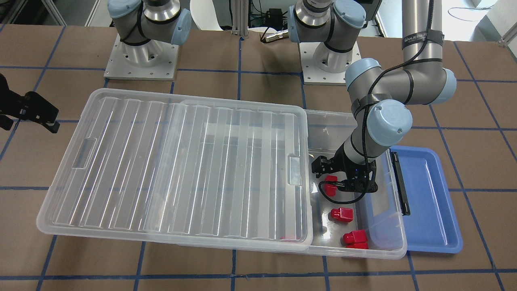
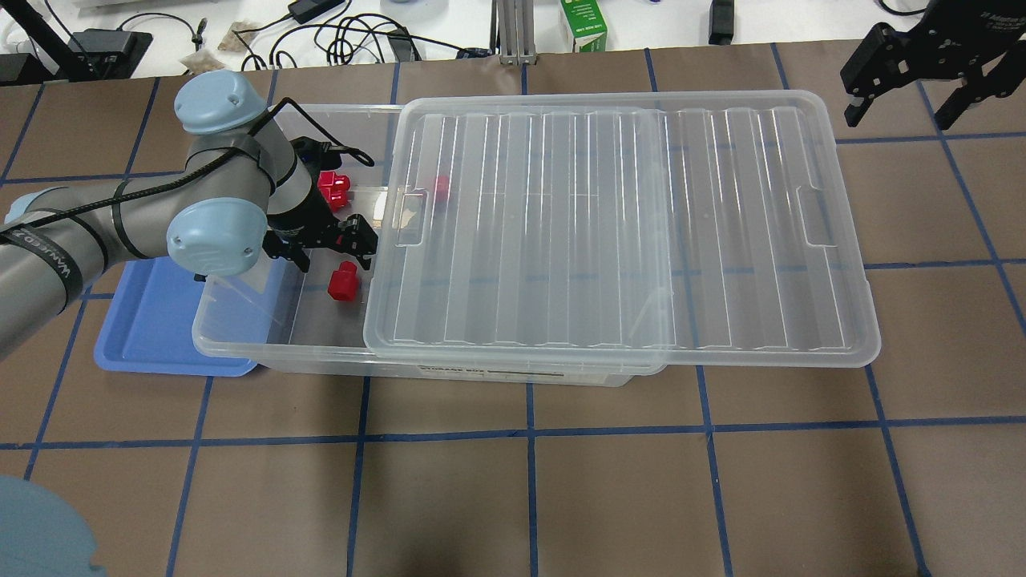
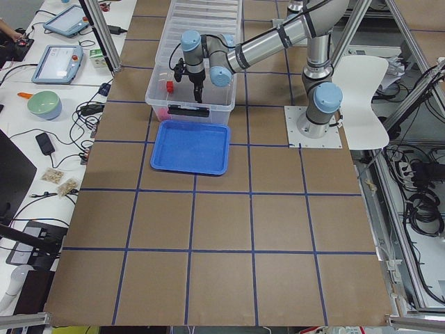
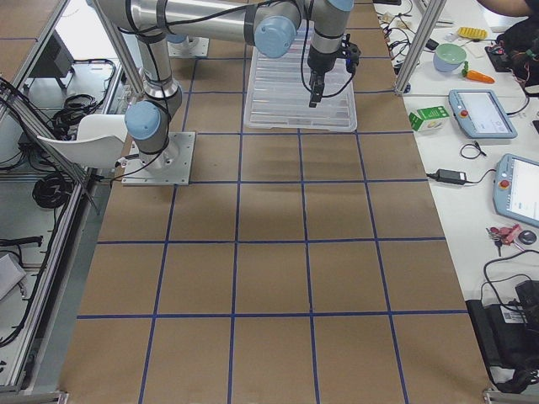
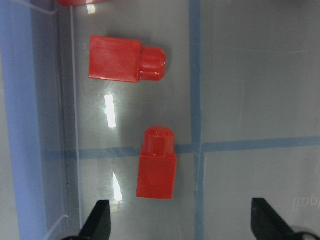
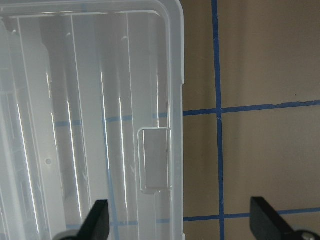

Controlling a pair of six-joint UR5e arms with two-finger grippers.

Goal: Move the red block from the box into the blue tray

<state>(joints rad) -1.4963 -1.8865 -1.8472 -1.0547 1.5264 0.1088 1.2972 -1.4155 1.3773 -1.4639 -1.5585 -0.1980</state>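
The red block nearest my left gripper needs to go in the blue tray, so next my left gripper will pick it up by its square body.
The clear box lies on the table, and its ribbed lid is slid off toward my right, leaving the left end open. Several red blocks lie in the open end; one lies alone, and another shows through the lid. My left gripper is open and empty inside the open end. In the left wrist view a red block lies just ahead of its jaws. The blue tray lies empty against the box's left end. My right gripper is open, off the lid's far right corner.
A black latch sits on the box's end wall next to the tray. The two arm bases stand behind the box. A green carton and cables lie at the table's far edge. Blue tape lines grid the brown tabletop.
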